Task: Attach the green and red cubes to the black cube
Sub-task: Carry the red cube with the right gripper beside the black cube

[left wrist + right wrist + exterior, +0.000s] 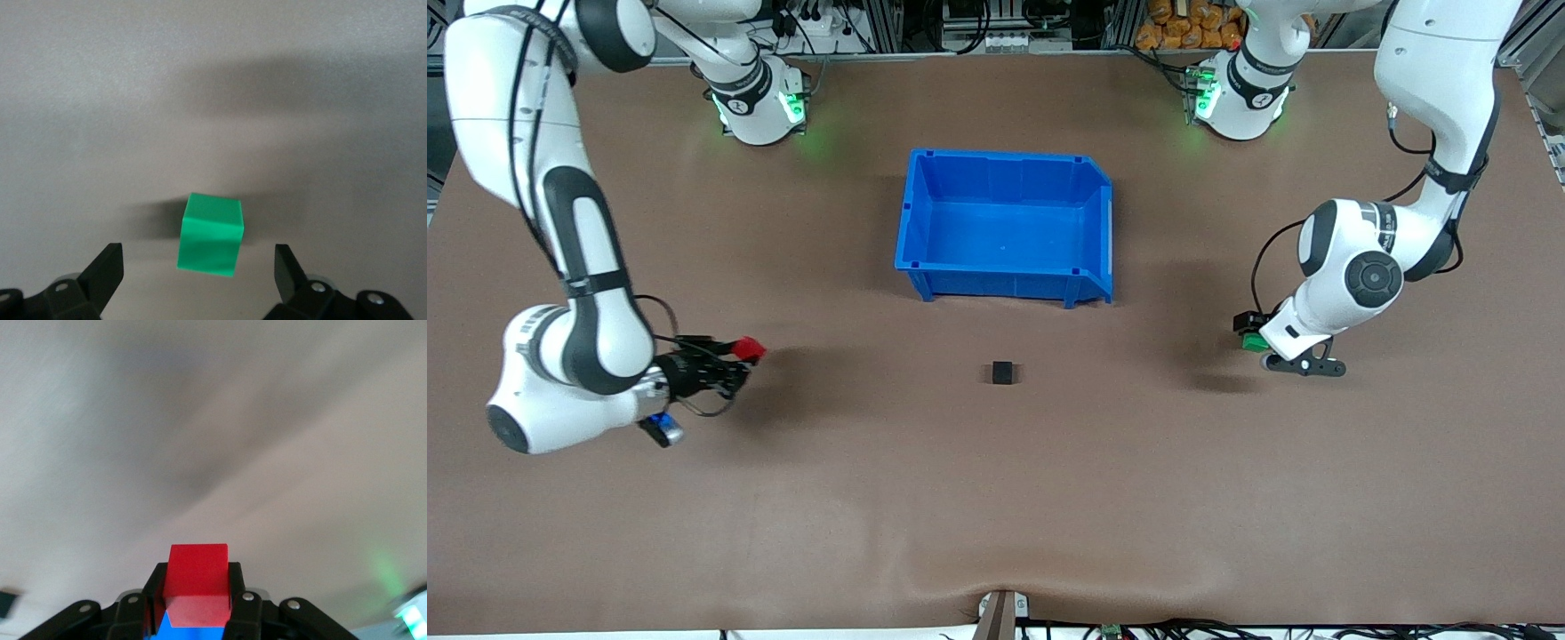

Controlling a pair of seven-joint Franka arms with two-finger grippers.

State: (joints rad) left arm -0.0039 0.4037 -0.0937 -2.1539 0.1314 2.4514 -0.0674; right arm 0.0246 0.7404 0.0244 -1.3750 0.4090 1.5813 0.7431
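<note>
The left gripper grabs the green cube (1256, 342) by its opposite sides next, to attach it to the black cube (1004, 372).
The black cube (1004, 372) sits on the brown table, nearer the front camera than the blue bin. My right gripper (738, 356) is shut on the red cube (751, 348) and holds it over the table toward the right arm's end. In the right wrist view the red cube (197, 581) sits between the closed fingers (240, 587). My left gripper (1249, 327) is open, low at the green cube (1256, 342) toward the left arm's end. In the left wrist view the green cube (208, 233) lies on the table, with one open finger (107, 267) on each side, apart from it.
The blue bin (925, 218) stands open in the middle of the table, between the arm bases and the black cube. A small bracket (1003, 612) sits at the table's front edge.
</note>
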